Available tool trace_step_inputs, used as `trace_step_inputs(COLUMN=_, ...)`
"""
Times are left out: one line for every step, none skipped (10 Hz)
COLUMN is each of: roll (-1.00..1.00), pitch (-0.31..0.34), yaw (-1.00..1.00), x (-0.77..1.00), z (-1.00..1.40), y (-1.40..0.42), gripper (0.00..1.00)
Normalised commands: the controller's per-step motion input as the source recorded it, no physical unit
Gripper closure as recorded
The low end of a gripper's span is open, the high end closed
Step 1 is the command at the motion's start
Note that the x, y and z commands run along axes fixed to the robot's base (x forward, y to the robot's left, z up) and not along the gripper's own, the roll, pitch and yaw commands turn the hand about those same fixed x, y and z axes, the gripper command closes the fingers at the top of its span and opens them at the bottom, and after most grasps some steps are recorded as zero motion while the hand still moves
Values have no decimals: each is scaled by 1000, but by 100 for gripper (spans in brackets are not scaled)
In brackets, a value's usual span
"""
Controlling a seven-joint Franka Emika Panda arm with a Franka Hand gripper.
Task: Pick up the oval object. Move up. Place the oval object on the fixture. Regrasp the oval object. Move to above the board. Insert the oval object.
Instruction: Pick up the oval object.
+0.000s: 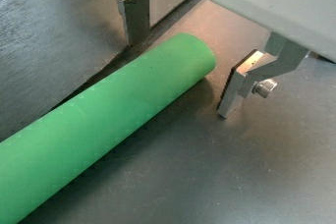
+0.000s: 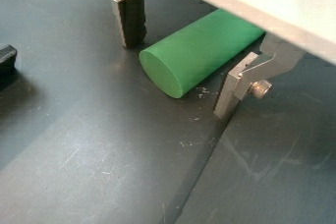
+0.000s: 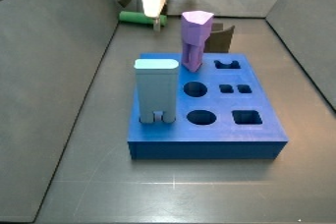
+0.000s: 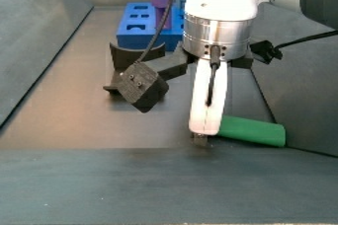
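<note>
I need to lift the oval object and place it on the fixture, so next I should grab it with my gripper by its rounded end (image 1: pixel 184 63).
The oval object (image 1: pixel 118 140) is a bright green rod lying flat on the dark floor; it also shows in a wrist view (image 2: pixel 197 51) and in both side views (image 3: pixel 134 18) (image 4: pixel 254 131). My gripper (image 1: pixel 179 76) is down at the floor over one end of the rod, jaws open, one finger (image 2: pixel 129 22) on each side with a small gap to the rod. In a side view the gripper (image 4: pixel 203 135) stands at the rod's end. The fixture (image 4: pixel 140 84) lies on the floor between the gripper and the blue board (image 3: pixel 210 110).
A purple peg (image 3: pixel 196 39) and a light blue rectangular peg (image 3: pixel 155 90) stand upright in the board. Grey side walls (image 3: pixel 66 51) enclose the floor. The fixture (image 3: pixel 221 37) also shows behind the board.
</note>
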Motion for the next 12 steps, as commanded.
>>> trace_step_inputs(roll=-500, pitch=-349, yaw=-63, x=0, z=60, y=9, gripper=0)
trace_step_inputs(roll=-500, pitch=-346, yaw=-54, x=0, z=54, y=6, gripper=0)
trace_step_inputs(roll=-500, pitch=-316, yaw=-60, x=0, z=0, y=77, gripper=0)
trace_step_inputs(roll=-500, pitch=-283, yaw=-57, x=0, z=0, y=171, gripper=0)
trace_step_inputs(roll=-500, pitch=-256, yaw=-23, x=0, z=-43, y=240, gripper=0)
trace_step_inputs(roll=-500, pitch=-234, yaw=0, x=0, z=-109, y=214, gripper=0)
trace_step_inputs(roll=-476, pitch=-211, yaw=0, x=0, z=-169, y=131, gripper=0)
trace_step_inputs(roll=-363, pitch=-176, yaw=0, x=0, z=-369, y=11, gripper=0)
trace_step_inputs(roll=-340, pitch=-166, yaw=0, x=0, z=-391, y=0, gripper=0)
trace_step_inputs(roll=-294, pitch=-157, yaw=0, x=0, z=-463, y=-71, gripper=0)
trace_step_inputs(roll=-280, pitch=-147, yaw=0, x=0, z=-480, y=-114, gripper=0)
trace_step_inputs(roll=-177, pitch=-134, yaw=0, x=0, z=-529, y=-149, gripper=0)
